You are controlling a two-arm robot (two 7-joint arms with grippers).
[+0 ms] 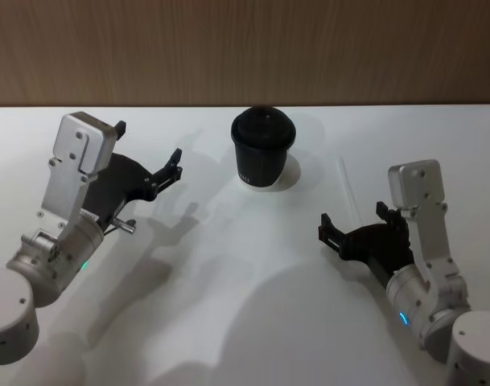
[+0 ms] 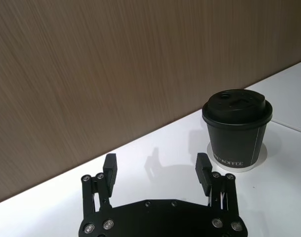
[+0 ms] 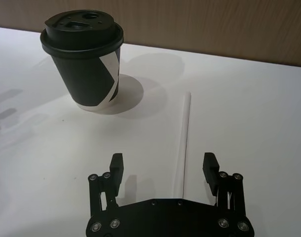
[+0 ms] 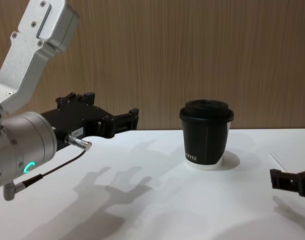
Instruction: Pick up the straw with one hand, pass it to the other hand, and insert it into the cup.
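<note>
My right gripper is about to grab the straw by its near end (image 1: 357,219) next. That will leave the thin white straw's long body (image 1: 347,183) free for the handover.
The black cup (image 1: 263,151) with its domed lid stands upright at the back middle of the white table, also seen as the cup (image 2: 236,131) and the cup (image 3: 83,64). To its right the thin white straw (image 1: 347,189) lies flat, pointing away from me. My right gripper (image 1: 354,219) hovers open at the straw's near end. In the right wrist view the straw (image 3: 184,138) runs between the spread fingers of that gripper (image 3: 163,165), nearer one finger. My left gripper (image 1: 148,146) is held open above the table left of the cup, holding nothing, and appears again as the gripper (image 2: 156,165).
A wood-panelled wall (image 1: 245,48) closes off the table's far edge just behind the cup. A thin dark cable with a metal plug (image 4: 79,144) hangs from the left wrist. Bare white tabletop (image 1: 228,289) spreads between the two arms.
</note>
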